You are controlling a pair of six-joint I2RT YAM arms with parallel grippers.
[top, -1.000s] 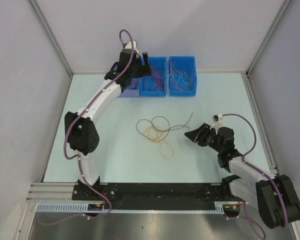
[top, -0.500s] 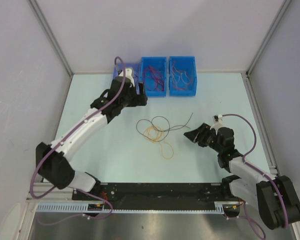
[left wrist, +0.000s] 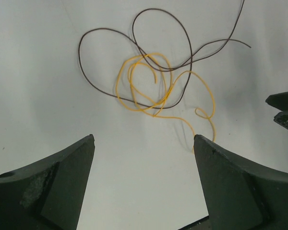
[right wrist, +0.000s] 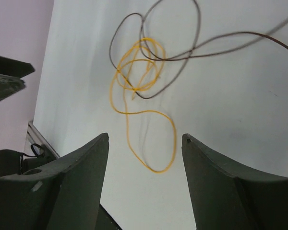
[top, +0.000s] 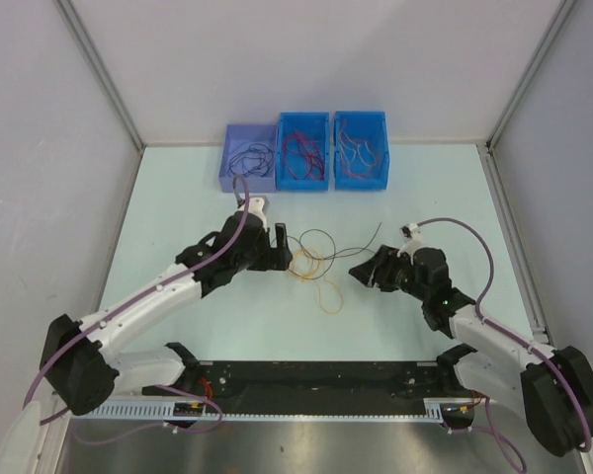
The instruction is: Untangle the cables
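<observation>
I need to leave the yellow cable's coiled part free to slip off the black cable, so I should next grab the yellow cable's loose loop (top: 341, 297) (right wrist: 174, 140) with my right gripper.
An orange-yellow cable (top: 312, 267) and a black cable (top: 316, 235) lie tangled in loose loops on the middle of the table. My left gripper (top: 282, 243) is open and empty just left of the tangle. In the left wrist view (left wrist: 144, 139) the orange cable (left wrist: 156, 111) and black cable (left wrist: 79, 50) lie ahead of its fingers. My right gripper (top: 359, 271) is open and empty just right of the tangle. In the right wrist view (right wrist: 145, 136) the orange loop (right wrist: 156, 170) lies between its fingers, below them, and the black cable (right wrist: 221, 34) lies farther off.
Three bins stand at the back edge: a purple bin (top: 227, 170) with black cables, a blue bin (top: 303, 182) with red cables and a second blue bin (top: 361, 182) with red and orange cables. Grey walls close in both sides.
My left arm has swung from the bins at the back down to the left side of the tangle. My right gripper has moved a little left, toward the tangle.
</observation>
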